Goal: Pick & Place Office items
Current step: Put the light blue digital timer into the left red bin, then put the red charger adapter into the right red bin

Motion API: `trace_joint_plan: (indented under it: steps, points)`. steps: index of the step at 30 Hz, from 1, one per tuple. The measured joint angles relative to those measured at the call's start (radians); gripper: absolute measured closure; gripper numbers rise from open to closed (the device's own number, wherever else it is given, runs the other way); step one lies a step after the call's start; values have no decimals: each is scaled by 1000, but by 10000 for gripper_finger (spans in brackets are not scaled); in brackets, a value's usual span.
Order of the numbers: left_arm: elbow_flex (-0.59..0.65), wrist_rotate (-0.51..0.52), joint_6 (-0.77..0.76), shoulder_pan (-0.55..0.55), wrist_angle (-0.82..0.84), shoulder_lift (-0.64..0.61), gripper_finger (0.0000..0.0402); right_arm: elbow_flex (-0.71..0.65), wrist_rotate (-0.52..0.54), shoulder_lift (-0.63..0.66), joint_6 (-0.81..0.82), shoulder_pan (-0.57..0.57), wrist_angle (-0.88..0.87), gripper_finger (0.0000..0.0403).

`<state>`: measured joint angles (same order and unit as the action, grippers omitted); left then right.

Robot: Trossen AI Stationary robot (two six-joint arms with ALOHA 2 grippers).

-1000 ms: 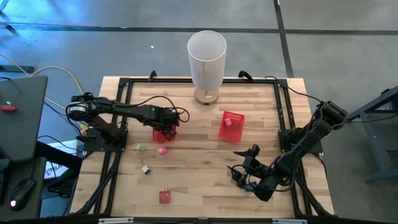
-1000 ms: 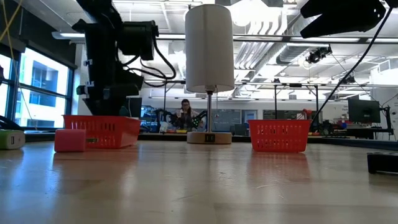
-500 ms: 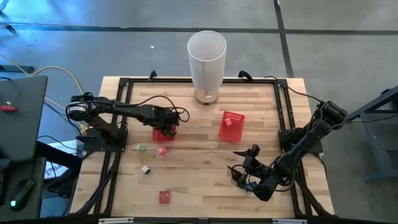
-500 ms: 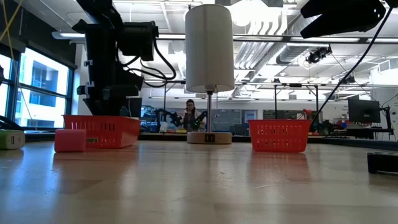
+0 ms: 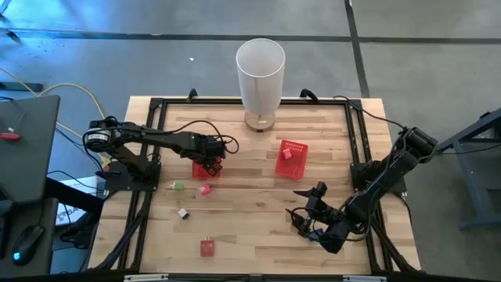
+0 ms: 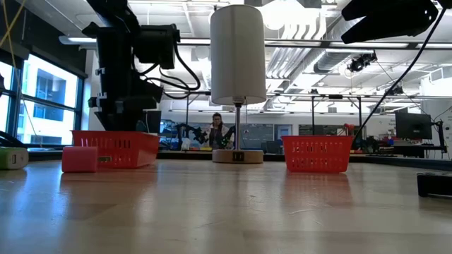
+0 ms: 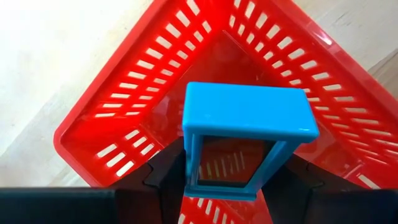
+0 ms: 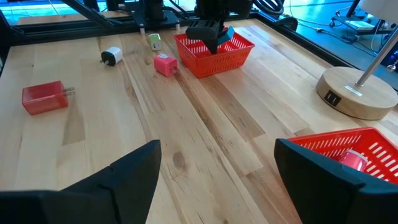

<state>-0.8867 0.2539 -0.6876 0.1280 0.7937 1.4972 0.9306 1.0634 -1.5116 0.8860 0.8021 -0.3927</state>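
Observation:
I should let go of the item with my left gripper now, because the blue item [image 7: 245,115] hangs inside the red basket's rim [image 7: 112,68] and would stay in the basket.
My left gripper [image 5: 210,160] hangs over the left red basket [image 7: 124,106], pointing down, shut on a blue block-shaped office item [image 7: 247,121]. My right gripper [image 5: 302,210] waits open above the table's near right part and holds nothing; its fingers frame the right wrist view. Loose on the wood lie a green item [image 5: 178,186], a pink item [image 5: 204,189], a white-and-black item [image 5: 183,213] and a red item [image 5: 207,247]. The right red basket [image 5: 291,158] holds a pink item [image 5: 287,154]. My left gripper pinches the blue item by two opposite sides [image 7: 191,168], one dark finger [image 7: 166,180] on each. The fingers come from above, pointing down. The item is lifted clear above the inside of the left basket; its flat blue face [image 7: 249,106] turns toward the gripper's wrist camera.
A tall white cylinder lamp [image 5: 260,74] on a round wooden base [image 8: 351,93] stands at the far middle. A dark frame [image 5: 149,141] runs along the table's edges. A small black object [image 6: 434,185] lies at the low view's right. A person [image 6: 217,128] shows in the room behind.

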Motion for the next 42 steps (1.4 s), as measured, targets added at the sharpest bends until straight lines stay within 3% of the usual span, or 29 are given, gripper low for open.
trace_joint_plan:
  steps: [15, 27, 35, 42]
  points:
    - [0, -14, 11, 0, -1, 0, 230, 0, 0, 0, 0, 0, 0, 102]
    - [0, -14, 18, 3, -11, 0, 132, 0, 0, 0, 0, 0, 0, 102]
    - [-2, -14, 2, 8, -10, -21, 126, 0, 0, 0, 0, 0, 0, 102]
    - [-2, -14, -1, -3, -9, -116, 126, 0, 0, 0, 0, 0, 0, 102]
